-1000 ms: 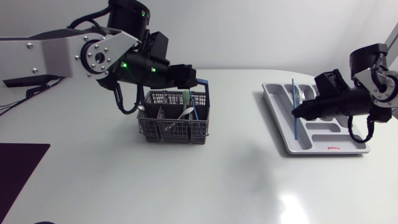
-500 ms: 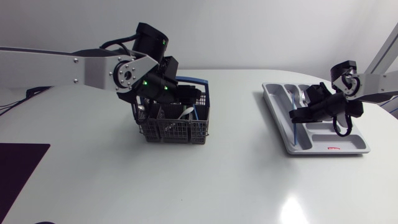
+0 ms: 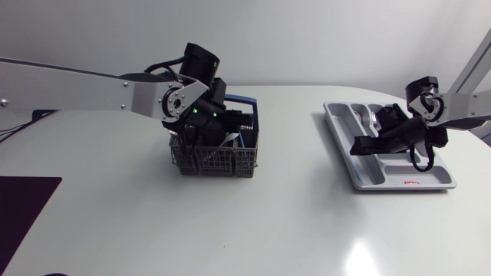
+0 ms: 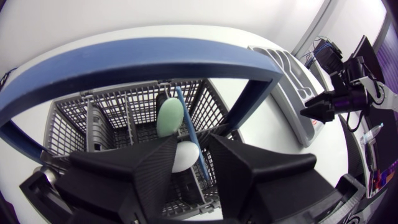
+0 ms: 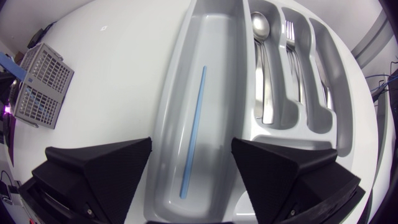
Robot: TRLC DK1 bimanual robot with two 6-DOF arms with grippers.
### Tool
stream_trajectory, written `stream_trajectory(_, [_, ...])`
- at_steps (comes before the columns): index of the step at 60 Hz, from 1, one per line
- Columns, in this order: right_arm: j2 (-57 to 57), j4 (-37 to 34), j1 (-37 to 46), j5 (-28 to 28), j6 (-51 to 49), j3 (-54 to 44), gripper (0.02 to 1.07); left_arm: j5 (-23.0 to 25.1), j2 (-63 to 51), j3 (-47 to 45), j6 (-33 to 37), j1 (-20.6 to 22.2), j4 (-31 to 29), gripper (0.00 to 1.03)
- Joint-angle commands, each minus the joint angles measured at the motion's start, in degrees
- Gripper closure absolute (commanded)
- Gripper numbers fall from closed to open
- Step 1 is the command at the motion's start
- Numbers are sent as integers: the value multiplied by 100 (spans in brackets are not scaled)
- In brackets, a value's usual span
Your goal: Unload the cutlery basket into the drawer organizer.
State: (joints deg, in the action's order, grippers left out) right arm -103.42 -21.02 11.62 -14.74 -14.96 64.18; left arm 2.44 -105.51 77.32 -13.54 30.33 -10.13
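My left gripper grabs the blue stick by its upper part next, since the basket's grid sides and the white spoon crowd the stick lower down.
The grey cutlery basket with its blue handle stands left of centre. My left gripper is down inside it. Its fingers stand open, close on either side of a white spoon head and a blue stick. A green utensil lies just ahead of them. At the right, the grey drawer organizer holds a spoon and a fork. My right gripper hangs open over its long compartment, where a blue stick lies flat between the open fingers.
The basket stands a short gap of bare white table away from the organizer. A dark mat lies at the table's left front edge.
My right gripper has opened and let the blue stick down into the organizer's long compartment. My left gripper has dropped into the basket, its fingers drawing closer together.
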Motion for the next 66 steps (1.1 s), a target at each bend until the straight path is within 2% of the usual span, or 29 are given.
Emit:
stream_trajectory(1, [313, 19, -98, 33, 151, -240, 8, -85, -189, 169, -131, 52, 161, 70])
stream_trajectory(17, [814, 80, -318, 33, 160, -679, 8, -358, -373, 169, -193, 175, 512, 70])
stream_trajectory(37, [1052, 221, -379, 24, 134, -978, 8, -710, -373, -77, -193, 360, 943, 98])
stream_trajectory(54, [1263, 238, -459, 24, 125, -1136, 8, -710, -189, -472, -193, 369, 1119, 100])
stream_trajectory(66, [1289, 291, -511, 50, 116, -1242, 8, -710, 75, -964, -193, 360, 1496, 99])
